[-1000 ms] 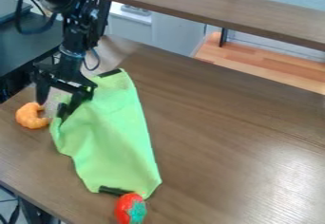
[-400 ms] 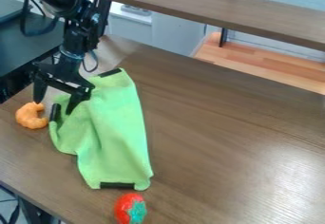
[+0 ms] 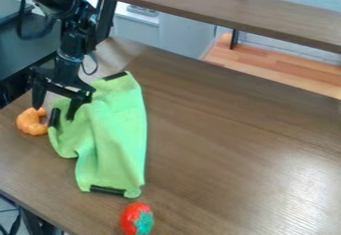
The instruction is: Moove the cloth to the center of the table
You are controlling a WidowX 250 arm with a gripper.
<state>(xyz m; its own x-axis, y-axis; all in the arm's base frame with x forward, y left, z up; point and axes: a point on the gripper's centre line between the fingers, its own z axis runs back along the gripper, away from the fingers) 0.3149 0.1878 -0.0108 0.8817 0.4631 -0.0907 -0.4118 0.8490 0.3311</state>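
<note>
Next, my gripper grips the cloth by its black-striped edge to move the cloth (image 3: 113, 139) to the center of the table.
At the left of the camera view, the gripper (image 3: 55, 110) hangs low with its two fingers spread wide, so it is open. Its right finger rests against the upper left part of the green cloth (image 3: 113, 139), while its left finger is just above the shrimp-like orange toy. The cloth lies rumpled and lengthwise on the left part of the brown table (image 3: 226, 144), with black strips at its edges. Whether the right fingertip presses the cloth down is hard to tell.
An orange curved toy (image 3: 31, 122) sits close to the cloth's left edge. A red toy strawberry with a green top (image 3: 136, 219) lies below the cloth's lower end. A raised brown shelf (image 3: 226, 12) spans the back.
The cloth's lower end has slid up and to the left, away from the strawberry it was touching. The gripper has shifted slightly left.
</note>
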